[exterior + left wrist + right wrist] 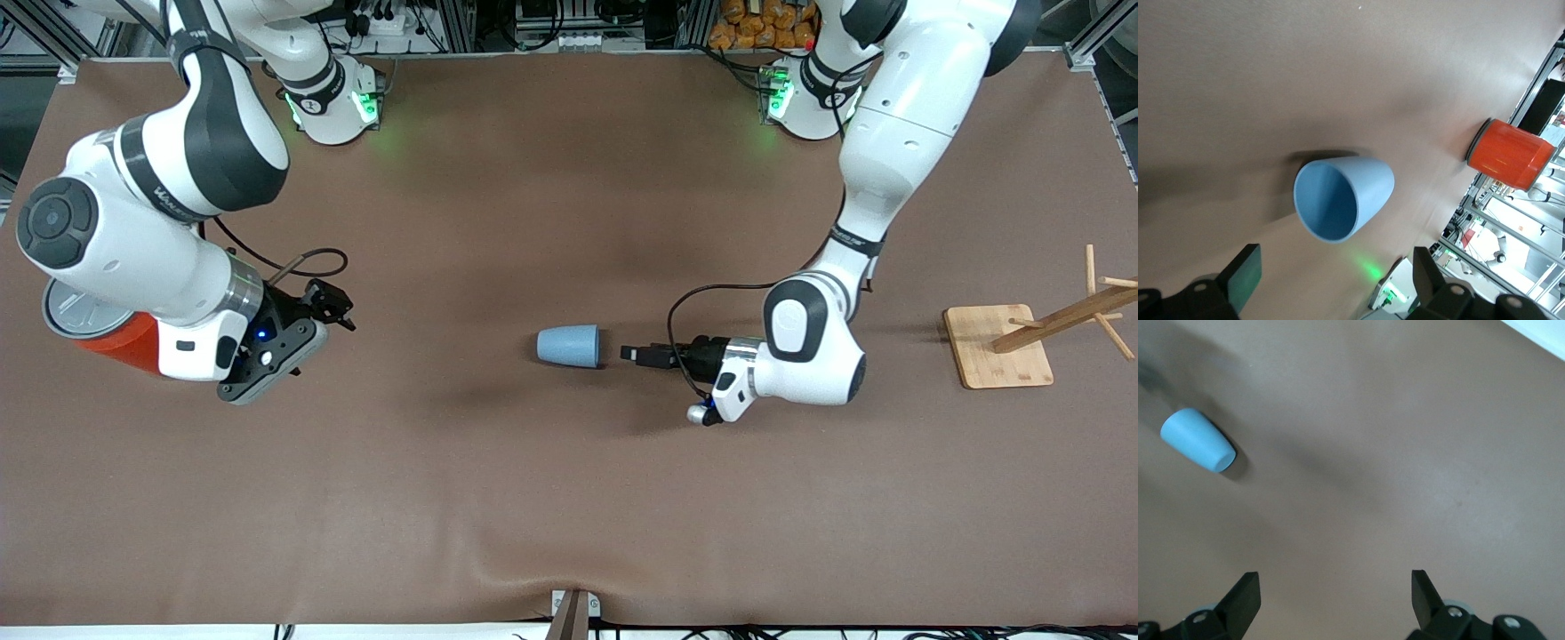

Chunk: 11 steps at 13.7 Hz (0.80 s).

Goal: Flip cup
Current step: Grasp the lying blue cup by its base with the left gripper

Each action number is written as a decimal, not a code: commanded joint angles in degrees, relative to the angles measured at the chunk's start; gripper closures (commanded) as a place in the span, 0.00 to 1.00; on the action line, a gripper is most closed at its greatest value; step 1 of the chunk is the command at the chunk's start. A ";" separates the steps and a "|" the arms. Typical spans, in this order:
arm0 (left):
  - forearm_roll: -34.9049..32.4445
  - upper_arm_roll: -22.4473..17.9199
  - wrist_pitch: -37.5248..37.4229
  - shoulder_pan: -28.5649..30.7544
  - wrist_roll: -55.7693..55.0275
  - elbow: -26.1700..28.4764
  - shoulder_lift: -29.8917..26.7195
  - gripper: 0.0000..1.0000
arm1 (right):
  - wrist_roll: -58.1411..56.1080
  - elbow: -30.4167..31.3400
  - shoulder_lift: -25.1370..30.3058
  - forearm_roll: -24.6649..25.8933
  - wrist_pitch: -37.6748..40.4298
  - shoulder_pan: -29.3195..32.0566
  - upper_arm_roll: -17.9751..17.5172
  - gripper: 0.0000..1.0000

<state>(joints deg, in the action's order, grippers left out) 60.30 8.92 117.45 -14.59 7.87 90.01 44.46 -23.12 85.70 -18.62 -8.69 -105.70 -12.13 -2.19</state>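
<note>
The light-blue cup (565, 346) needs to be flipped upright, so next I need to grab it with my left gripper by the rim of its opening (595, 347).
The light-blue cup (569, 346) lies on its side in the middle of the brown table, its wide mouth turned toward the left arm's end. My left gripper (631, 354) is low, just off the cup's mouth, open and empty. In the left wrist view the cup (1341, 197) shows its darker blue inside, ahead of and between the open fingers of the left gripper (1335, 280), not touched. My right gripper (331, 307) is open and empty over the table toward the right arm's end. The right wrist view shows the right gripper (1335, 593) and the cup (1198, 440) farther off.
A large orange can (116, 342) with a grey lid stands at the right arm's end, partly hidden by the right arm; it also shows in the left wrist view (1508, 153). A wooden peg rack (1000, 351) stands at the left arm's end.
</note>
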 commanded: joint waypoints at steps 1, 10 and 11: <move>2.71 -0.14 3.05 -1.93 1.00 -0.71 1.85 0.01 | 6.58 0.08 -0.54 -1.06 0.23 1.49 -0.89 0.00; 11.23 -0.22 7.70 -5.71 4.70 -0.88 4.66 0.15 | 7.47 0.96 -3.97 -1.24 0.67 5.98 -0.89 0.00; 12.02 -0.14 8.49 -6.32 4.78 -0.97 4.93 0.18 | 7.82 0.96 -3.88 -1.24 0.76 5.98 -0.89 0.00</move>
<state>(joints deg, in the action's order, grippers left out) 69.99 8.91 123.99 -19.60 11.52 89.98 48.44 -16.43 86.35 -23.11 -8.80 -105.47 -7.08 -2.19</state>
